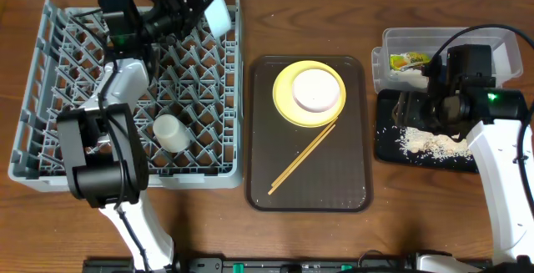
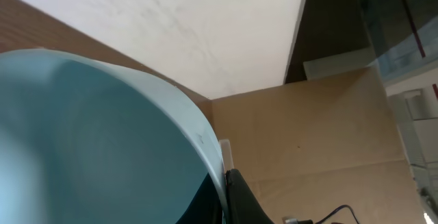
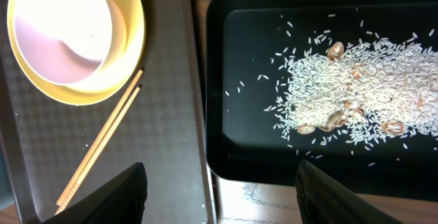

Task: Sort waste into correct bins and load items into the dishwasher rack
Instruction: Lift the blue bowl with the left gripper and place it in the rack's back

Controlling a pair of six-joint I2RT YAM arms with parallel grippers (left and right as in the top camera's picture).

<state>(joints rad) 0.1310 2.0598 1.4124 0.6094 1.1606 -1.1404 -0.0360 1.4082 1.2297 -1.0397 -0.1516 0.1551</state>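
For now, the bowl's far edge juts past the rack's far rim, so my left gripper should keep hold of the light-blue bowl, lower it about 5 cm and move it about 4 cm to the left first. It should let go only once the bowl rests among the rack's wires.
My left gripper is shut on the rim of the light-blue bowl, holding it at the far right corner of the grey dishwasher rack; the bowl fills the lower left of the left wrist view. A small white cup sits in the rack. On the brown tray a white bowl rests on the yellow plate, with the chopsticks beside them. My right gripper is open and empty above the black tray, which holds rice scraps. The clear tub holds the snack wrapper.
The brown serving tray lies between the rack and the bins; its right edge runs close beside the black tray. Wooden table shows around everything. My right arm reaches in from the front right.
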